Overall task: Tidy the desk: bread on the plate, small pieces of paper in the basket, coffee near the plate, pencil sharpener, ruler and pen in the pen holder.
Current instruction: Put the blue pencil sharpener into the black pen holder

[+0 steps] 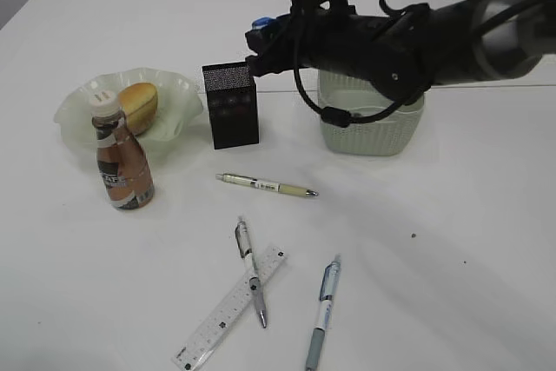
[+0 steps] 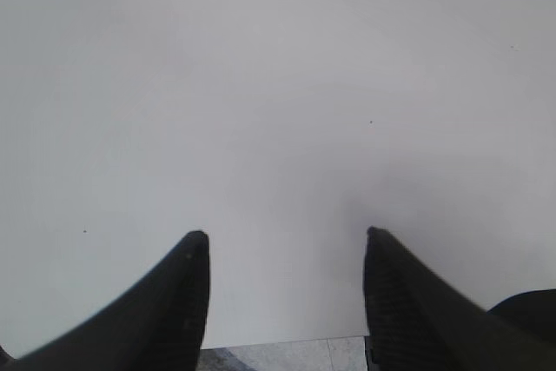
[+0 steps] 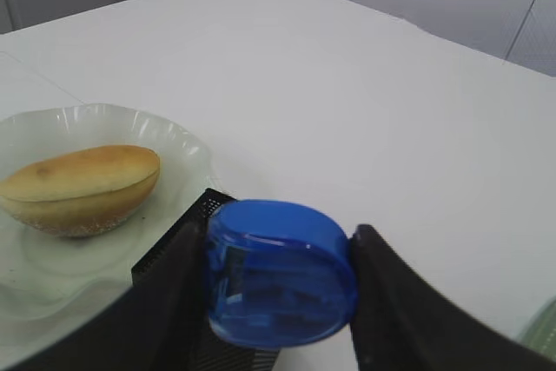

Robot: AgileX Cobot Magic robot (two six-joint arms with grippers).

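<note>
The blue pencil sharpener (image 3: 280,271) is above the pen holder's rim, to the right of the pen holder's opening, so my right gripper needs to move it about 8 cm across toward that opening and lower it about 5 cm before letting go.
My right gripper (image 3: 276,275) is shut on the blue pencil sharpener (image 3: 280,271) and holds it just above the back right edge of the black mesh pen holder (image 1: 230,103), whose corner shows in the right wrist view (image 3: 204,208). The sharpener shows as a blue spot in the exterior view (image 1: 261,23). The bread (image 1: 139,107) lies on the pale green plate (image 1: 78,119). The coffee bottle (image 1: 122,158) stands upright in front of the plate. Three pens (image 1: 265,185) (image 1: 251,271) (image 1: 322,310) and a clear ruler (image 1: 230,307) lie on the table. My left gripper (image 2: 287,241) is open and empty over bare table.
A pale green basket (image 1: 373,123) stands right of the pen holder, partly behind my right arm. The table's front edge shows at the bottom of the left wrist view (image 2: 287,354). No paper pieces show.
</note>
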